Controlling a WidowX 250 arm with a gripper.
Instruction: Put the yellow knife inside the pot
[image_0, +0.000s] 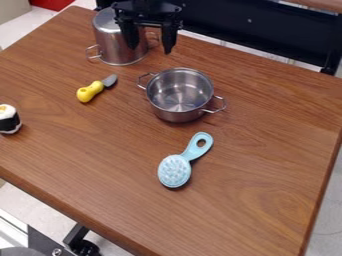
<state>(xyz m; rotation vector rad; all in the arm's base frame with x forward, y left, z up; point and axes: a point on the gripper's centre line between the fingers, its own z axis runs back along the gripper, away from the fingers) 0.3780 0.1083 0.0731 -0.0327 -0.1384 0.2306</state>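
Note:
My gripper grabs the yellow knife (89, 93) by its yellow handle next, then puts the knife inside the open metal pot.
My gripper (151, 45) hangs at the top of the camera view with its two fingers apart and nothing between them. It is above and behind the open pot, partly in front of the overturned one. The yellow knife (89, 93) lies on the table left of the open pot, its short grey blade pointing up and to the right. The open metal pot (179, 95) stands upright near the middle, a handle on each side, and its inside holds no object. A taller metal pot (118, 42) stands upside down at the back left.
A light blue brush (184, 162) lies in front of the open pot. A toy sushi roll (9, 119) sits at the left edge of the view. The wooden table (267, 165) has its right edge at the far right.

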